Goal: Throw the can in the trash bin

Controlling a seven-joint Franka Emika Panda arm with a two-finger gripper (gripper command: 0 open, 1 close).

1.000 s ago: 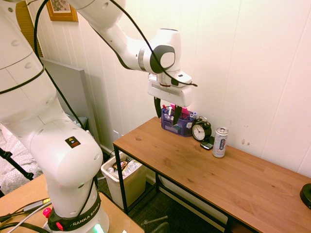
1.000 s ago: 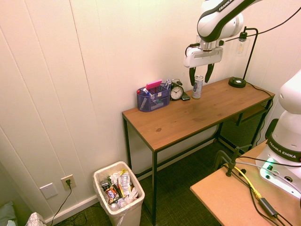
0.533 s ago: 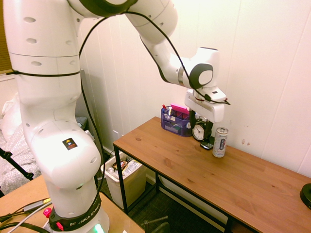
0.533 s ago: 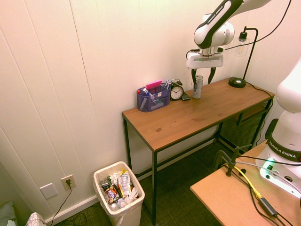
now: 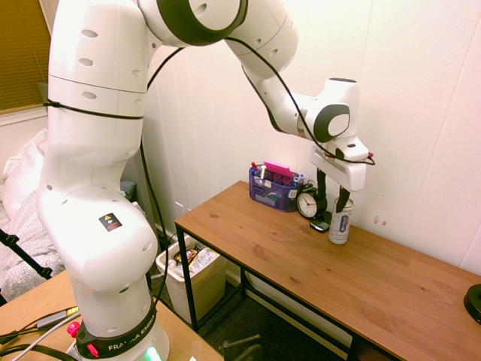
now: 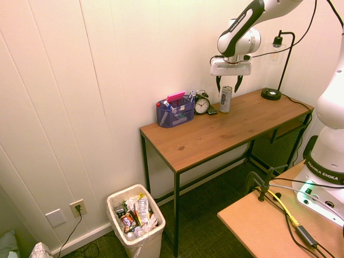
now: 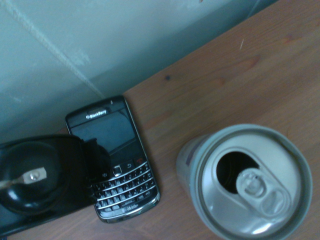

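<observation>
The gripper's fingers are around the can's top rim, short of the can's silver body, so it isn't time to close on the can yet and the gripper needs to move lower first.
The can stands upright on the wooden table, just right of the alarm clock; its silver body also shows in the second exterior view. From close above, the wrist view shows the can with its top opened. My gripper hangs open directly over it, fingertips about level with the can's rim, one on each side. The trash bin sits on the floor beyond the table's left end, lined with a white bag and holding litter.
A black alarm clock and a Blackberry phone lie right beside the can. A blue desk organizer stands further along the wall. A black lamp base sits at the table's other end.
The arm has swung in towards the wall to above the can and come down. The fingers have stayed open. The can has not moved.
</observation>
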